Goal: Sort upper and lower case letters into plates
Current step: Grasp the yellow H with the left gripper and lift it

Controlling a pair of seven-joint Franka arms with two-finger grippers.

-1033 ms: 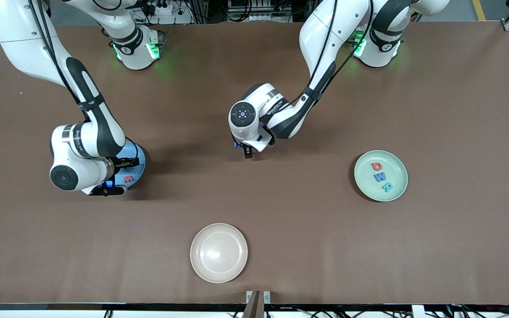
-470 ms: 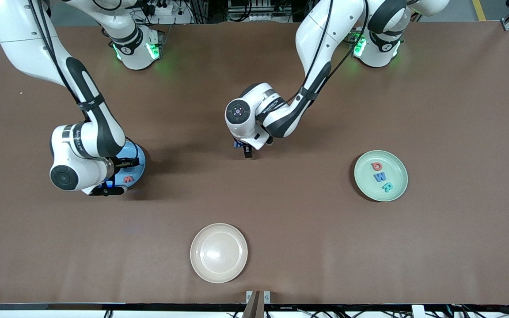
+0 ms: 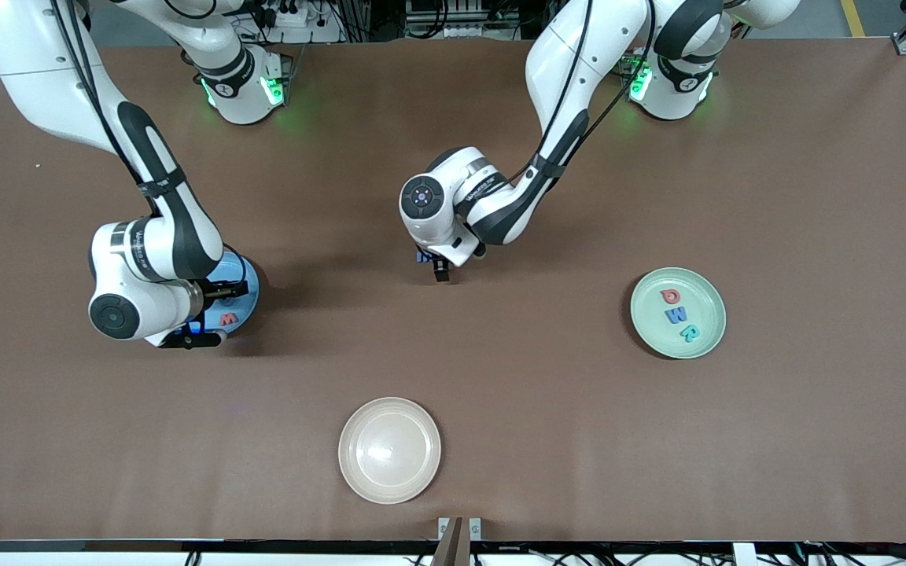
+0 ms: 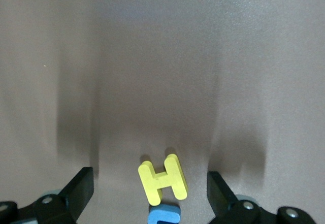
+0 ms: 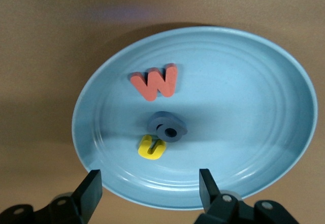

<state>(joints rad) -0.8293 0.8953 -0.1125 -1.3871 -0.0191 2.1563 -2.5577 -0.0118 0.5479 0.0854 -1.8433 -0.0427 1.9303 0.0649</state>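
My left gripper grabs the upper case yellow H by its upright strokes next, to sort it into the mint green plate (image 3: 716, 300).
My left gripper (image 3: 434, 266) is open and low over the middle of the table. In the left wrist view it (image 4: 150, 182) straddles a yellow H (image 4: 163, 178) that lies flat on the table, with a blue letter (image 4: 165, 215) touching the H. My right gripper (image 3: 213, 316) is open and empty over the light blue plate (image 3: 244, 284). In the right wrist view that plate (image 5: 264, 112) holds a red w (image 5: 155, 82), a dark blue letter (image 5: 167, 126) and a yellow u (image 5: 152, 148). The mint green plate (image 3: 716, 300) holds a red letter (image 3: 669, 296), a blue W (image 3: 675, 315) and a teal letter (image 3: 689, 333).
A beige plate (image 3: 389, 450) stands near the table's front edge, nearer to the front camera than the left gripper. The mint plate lies toward the left arm's end of the table, the blue plate toward the right arm's end.
My left arm's wrist has shifted slightly toward the right arm's end; its gripper stays over the letters. The right arm has not moved.
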